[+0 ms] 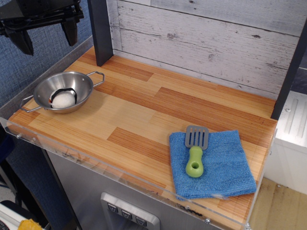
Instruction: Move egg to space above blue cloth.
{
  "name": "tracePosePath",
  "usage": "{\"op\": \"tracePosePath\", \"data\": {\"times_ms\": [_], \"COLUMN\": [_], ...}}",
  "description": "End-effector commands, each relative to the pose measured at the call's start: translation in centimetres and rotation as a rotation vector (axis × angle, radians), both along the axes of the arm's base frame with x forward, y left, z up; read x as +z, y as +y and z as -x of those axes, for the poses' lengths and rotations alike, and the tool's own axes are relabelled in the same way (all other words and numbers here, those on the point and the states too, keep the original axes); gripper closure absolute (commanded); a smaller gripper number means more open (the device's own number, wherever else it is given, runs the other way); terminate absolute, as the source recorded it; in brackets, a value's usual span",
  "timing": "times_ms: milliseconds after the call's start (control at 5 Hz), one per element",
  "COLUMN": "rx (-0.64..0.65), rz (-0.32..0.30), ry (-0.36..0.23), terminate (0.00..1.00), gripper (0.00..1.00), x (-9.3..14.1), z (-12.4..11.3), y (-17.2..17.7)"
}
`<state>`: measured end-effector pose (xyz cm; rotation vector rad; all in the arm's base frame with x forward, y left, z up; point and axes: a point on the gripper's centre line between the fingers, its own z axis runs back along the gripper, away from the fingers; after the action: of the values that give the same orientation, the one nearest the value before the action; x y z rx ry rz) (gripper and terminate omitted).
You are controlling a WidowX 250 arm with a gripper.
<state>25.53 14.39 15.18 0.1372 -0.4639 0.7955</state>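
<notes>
My gripper grabs the white egg by its rounded sides next, to set it in the space above the blue cloth (225, 167).
The egg (64, 98), a small white fuzzy ball with a black band, lies inside a steel bowl (81, 81) at the left of the wooden table. The blue cloth (225, 167) lies flat at the front right, with a grey spatula with a green handle (195, 148) on its left part. My gripper (45, 33) hangs high at the top left, above and behind the bowl. Its two black fingers (70, 29) are spread apart and hold nothing.
A dark post (100, 31) stands at the back left, another post (290, 72) at the right. A whitewashed plank wall (206, 38) closes the back. A clear acrylic lip (96, 163) runs along the table's front edge. Bare wood (216, 108) lies behind the cloth.
</notes>
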Motion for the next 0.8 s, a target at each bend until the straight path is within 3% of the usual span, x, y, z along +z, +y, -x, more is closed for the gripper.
{"op": "tracePosePath", "data": {"times_ms": [0,200,400,600], "rx": [0.000,0.110,0.176,0.199], "rz": [0.000,0.035,0.093,0.112], "ry": [0.000,0.027,0.050,0.068], "terminate": [0.00,0.00,0.00,0.00], "gripper": [0.00,0.00,0.00,0.00], "x": [0.0,-1.6,-3.9,-5.4], "z": [0.0,0.4,1.2,1.4], "y": [0.0,4.0,6.3,7.6]}}
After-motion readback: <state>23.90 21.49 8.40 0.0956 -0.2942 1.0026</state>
